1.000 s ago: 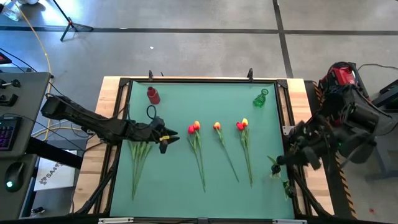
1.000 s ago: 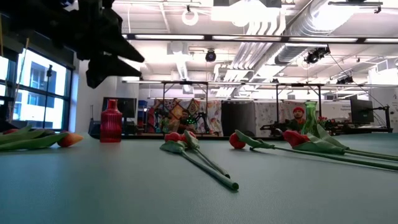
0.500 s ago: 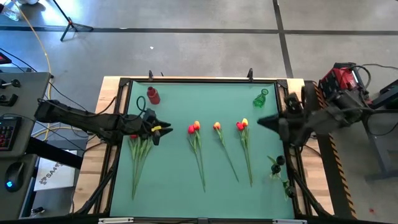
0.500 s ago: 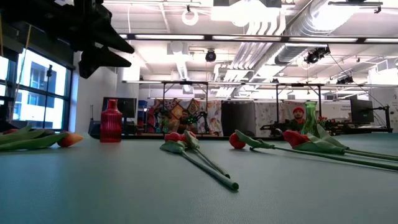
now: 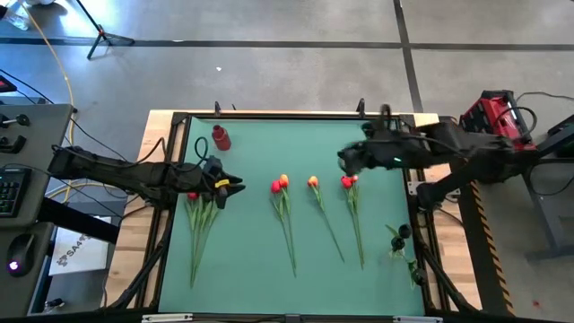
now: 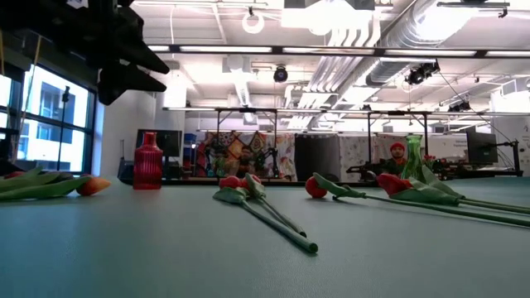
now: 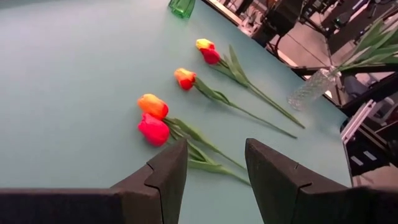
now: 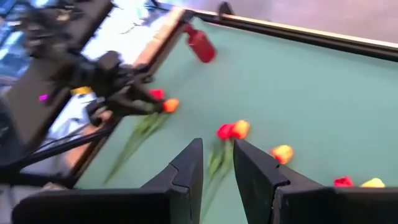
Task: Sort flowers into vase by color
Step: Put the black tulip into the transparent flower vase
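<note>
The robot's left gripper next needs to take a tulip from the bundle by its stem just below the head (image 5: 203,205), so that the flowers can be sorted by color.
Flowers lie flat on the green mat: a bundle (image 5: 202,224) at the left, a red and orange pair (image 5: 279,184), a single orange one (image 5: 313,181), and a red and yellow pair (image 5: 348,180). A red vase (image 5: 221,137) stands at the far left and a green vase (image 6: 411,157) at the far right. My left gripper (image 7: 214,162) hangs open and empty above the bundle's heads (image 5: 226,187). My right gripper (image 8: 216,158) is open with a narrow gap and holds nothing. It hangs high over the mat near the red and yellow pair (image 5: 344,161).
A clear glass vase (image 7: 306,90) holding green stems stands by the table's right edge (image 5: 401,238). A black frame runs around the mat (image 5: 269,117). The near half of the mat shows bare green between the stems.
My right gripper has swung from outside the table's right edge in over the mat, toward the far side and the left, turning as it went. It now hangs above the red and yellow pair. My left gripper has drawn back a little toward the left edge and risen slightly. The flowers have not moved.
</note>
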